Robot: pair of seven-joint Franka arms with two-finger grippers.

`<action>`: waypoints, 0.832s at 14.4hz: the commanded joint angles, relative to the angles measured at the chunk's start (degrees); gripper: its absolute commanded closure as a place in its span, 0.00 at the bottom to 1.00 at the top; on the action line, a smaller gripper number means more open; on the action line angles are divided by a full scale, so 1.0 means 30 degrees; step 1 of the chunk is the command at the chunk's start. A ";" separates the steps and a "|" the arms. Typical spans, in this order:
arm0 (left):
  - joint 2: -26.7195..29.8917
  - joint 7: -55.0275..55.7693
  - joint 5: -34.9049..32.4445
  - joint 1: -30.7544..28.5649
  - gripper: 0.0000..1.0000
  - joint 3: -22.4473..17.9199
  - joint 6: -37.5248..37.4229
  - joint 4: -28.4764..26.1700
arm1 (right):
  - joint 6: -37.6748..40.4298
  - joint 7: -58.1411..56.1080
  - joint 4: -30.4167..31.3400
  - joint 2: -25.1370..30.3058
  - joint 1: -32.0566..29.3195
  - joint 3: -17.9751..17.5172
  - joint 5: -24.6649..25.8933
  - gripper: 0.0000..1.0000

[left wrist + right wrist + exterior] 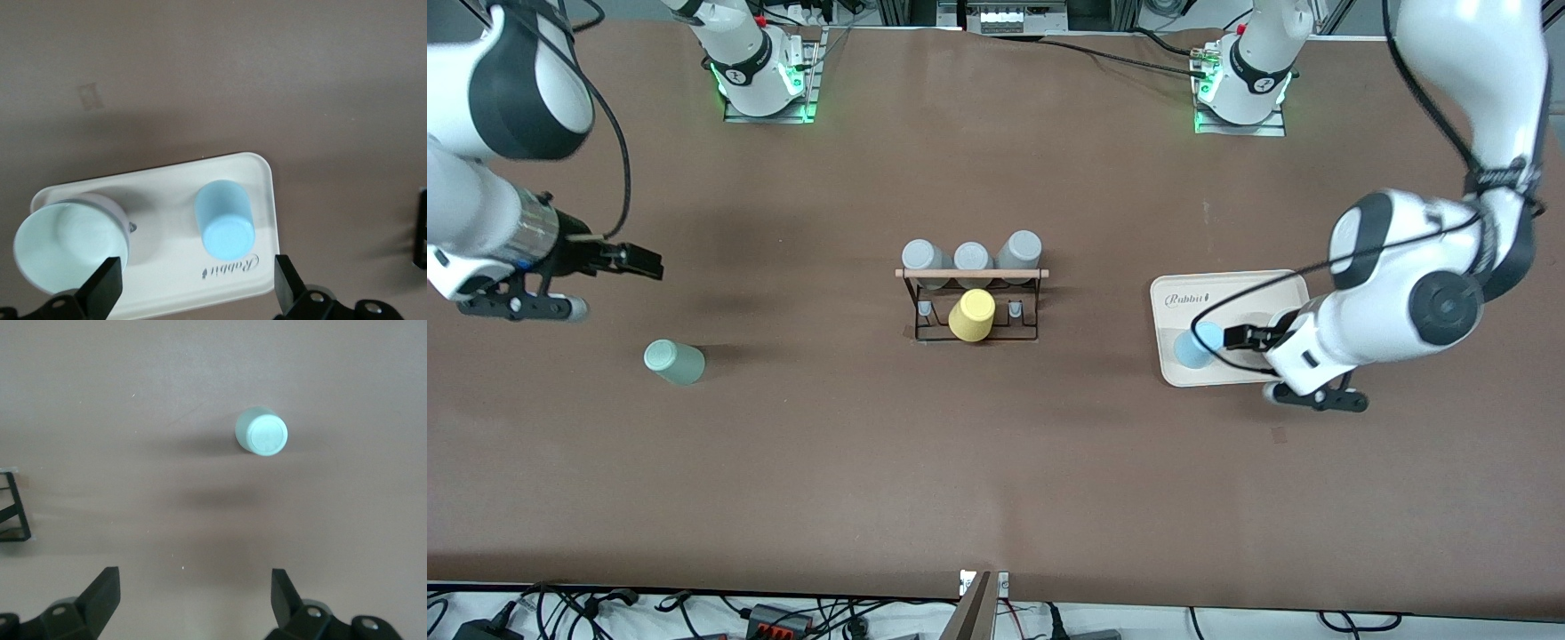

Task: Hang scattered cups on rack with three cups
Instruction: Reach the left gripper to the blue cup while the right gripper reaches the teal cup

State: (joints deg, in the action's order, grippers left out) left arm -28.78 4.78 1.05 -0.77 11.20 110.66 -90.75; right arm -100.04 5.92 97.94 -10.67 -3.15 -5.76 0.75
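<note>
My left gripper is to grab the light blue cup by its bottom end (1210, 334) next. Then it can hang the cup on the rack.
The black wire rack (971, 302) with a wooden rod stands mid-table; three grey cups (971, 256) and a yellow cup (972, 315) sit on it. The pale mint cup (674, 362) stands bottom up on the table toward the right arm's end, also in the right wrist view (262, 432). The light blue cup (1197, 345) stands bottom up on the cream tray (1232, 289), also in the left wrist view (225, 220). My left gripper (1234, 338) (197, 293) is open and empty over the tray, beside the blue cup. My right gripper (645, 262) (193, 597) is open and empty over bare table, apart from the mint cup.
A pale cup (63, 243) stands open side up on the tray (167, 193) beside the blue cup; the left arm hides it in the front view. A corner of the rack (13, 507) shows in the right wrist view. Cables lie along the table's edges.
</note>
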 commanded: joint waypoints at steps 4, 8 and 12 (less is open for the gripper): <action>0.0160 -0.0276 -0.0263 0.0052 0.00 0.0044 0.4832 -0.4436 | -0.1543 -0.0215 -0.0245 -0.2038 -0.0532 -0.0074 0.0568 0.00; 0.0102 0.0044 -0.0263 0.0198 0.00 0.0044 0.4949 -0.4759 | -0.2976 -0.0622 0.0134 -0.3034 -0.0999 -0.0074 0.1243 0.00; 0.0102 0.1598 -0.0263 0.0931 0.00 0.0074 0.5065 -0.5052 | -0.4590 -0.1530 0.0429 -0.3913 -0.1322 -0.0074 0.1507 0.00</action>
State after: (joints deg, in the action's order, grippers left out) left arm -30.24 7.35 1.01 0.91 11.50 124.88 -103.76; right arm -111.75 3.60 98.72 -21.57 -5.91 -5.43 4.41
